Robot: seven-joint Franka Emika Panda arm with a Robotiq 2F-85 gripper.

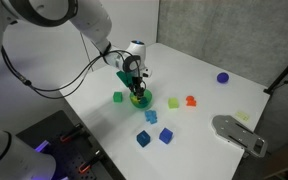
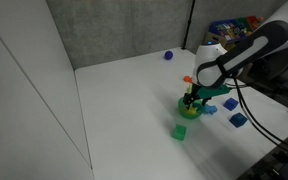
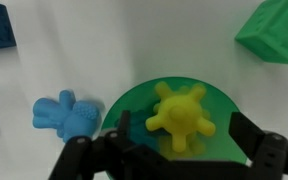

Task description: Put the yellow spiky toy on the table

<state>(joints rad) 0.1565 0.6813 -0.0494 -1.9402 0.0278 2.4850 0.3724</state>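
Note:
My fingers are reaching into the green dish around the yellow toy [image 1: 138,100] [image 3: 181,116] in an exterior view. My gripper needs to close. Closing now would hold the toy.
The yellow spiky toy [image 3: 181,116] lies in a round green dish [image 3: 134,105] on the white table [image 1: 199,60]. In the wrist view my gripper [image 3: 184,140] is open, with one dark finger on each side of the toy and not touching it. In both exterior views the gripper [image 1: 136,86] [image 2: 193,99] hangs straight down over the green dish [image 1: 142,101] [image 2: 191,111]. The toy is mostly hidden by the gripper there.
A blue figure toy [image 3: 66,113] lies just beside the dish. A green cube [image 1: 118,97], blue cubes [image 1: 143,138] [image 1: 166,136], a lime-green cube [image 1: 173,103], an orange toy [image 1: 191,101] and a purple ball [image 1: 223,77] are scattered about. A grey object [image 1: 239,133] sits at the table edge.

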